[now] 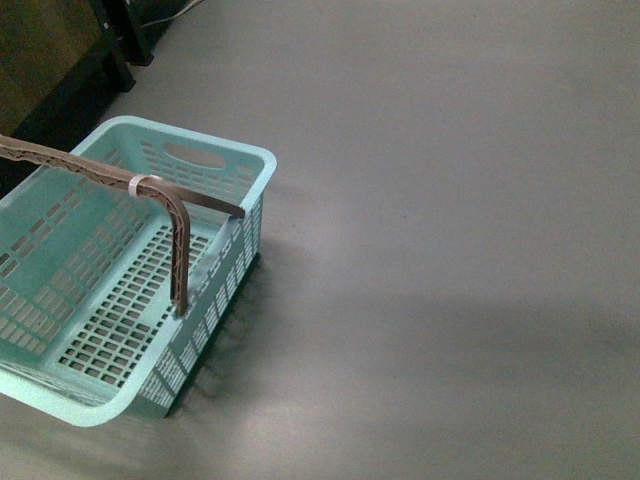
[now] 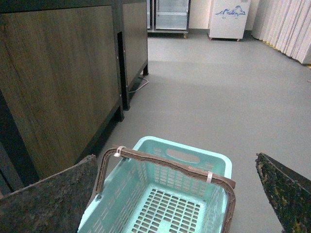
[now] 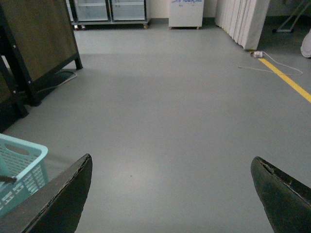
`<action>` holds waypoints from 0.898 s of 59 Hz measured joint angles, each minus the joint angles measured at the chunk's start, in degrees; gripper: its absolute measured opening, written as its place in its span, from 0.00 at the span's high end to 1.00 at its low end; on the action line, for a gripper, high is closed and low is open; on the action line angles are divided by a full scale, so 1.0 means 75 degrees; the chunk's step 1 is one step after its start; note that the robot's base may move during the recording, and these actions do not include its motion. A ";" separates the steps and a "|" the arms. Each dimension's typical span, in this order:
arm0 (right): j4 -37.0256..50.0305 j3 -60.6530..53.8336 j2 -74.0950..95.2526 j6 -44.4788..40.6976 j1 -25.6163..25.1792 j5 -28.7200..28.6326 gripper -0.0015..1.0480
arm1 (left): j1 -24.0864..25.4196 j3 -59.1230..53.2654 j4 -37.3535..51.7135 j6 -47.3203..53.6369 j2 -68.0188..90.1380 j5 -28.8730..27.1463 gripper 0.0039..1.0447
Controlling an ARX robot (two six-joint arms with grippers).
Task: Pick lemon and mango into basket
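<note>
I will next hold the basket by its brown hoop handle with my left gripper, so I can bring it along for the lemon and mango.
The light teal basket stands on the grey floor at the left of the front view, empty, with its brown hoop handle across it. My left gripper is open above the basket, its dark fingers spread to either side of it. My right gripper is open over bare floor, with a corner of the basket beside it. The lemon and the mango are out of view. Neither arm shows in the front view.
A dark wooden cabinet on black legs stands close behind the basket. Glass-door fridges, a white appliance and curtains line the far wall. A yellow floor line and a white cable lie near the curtains.
</note>
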 joint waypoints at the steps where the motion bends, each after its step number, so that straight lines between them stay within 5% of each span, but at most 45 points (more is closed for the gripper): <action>1: 0.0000 0.0000 0.0000 0.0000 0.0000 0.0000 0.08 | 0.0000 0.0000 0.0000 0.0000 0.0000 0.0000 0.06; 33: 0.0000 0.0000 0.0000 0.0000 0.0000 0.0000 0.08 | -0.0006 0.0009 -0.0017 -0.0038 0.0012 -0.0038 0.06; 38: 0.0000 0.0000 -0.0003 0.0000 0.0000 0.0000 0.08 | -0.0469 0.0997 -0.2317 -0.1577 0.1454 -0.1390 0.06; 41: 0.0000 0.0000 0.0000 0.0000 0.0003 -0.0003 0.08 | -0.0510 0.1428 -0.3104 -0.2742 0.2407 -0.1478 0.06; 53: 0.0000 0.0000 -0.0003 0.0000 0.0000 0.0000 0.08 | -0.0224 0.1918 -0.1614 -0.5697 0.4969 -0.0723 0.06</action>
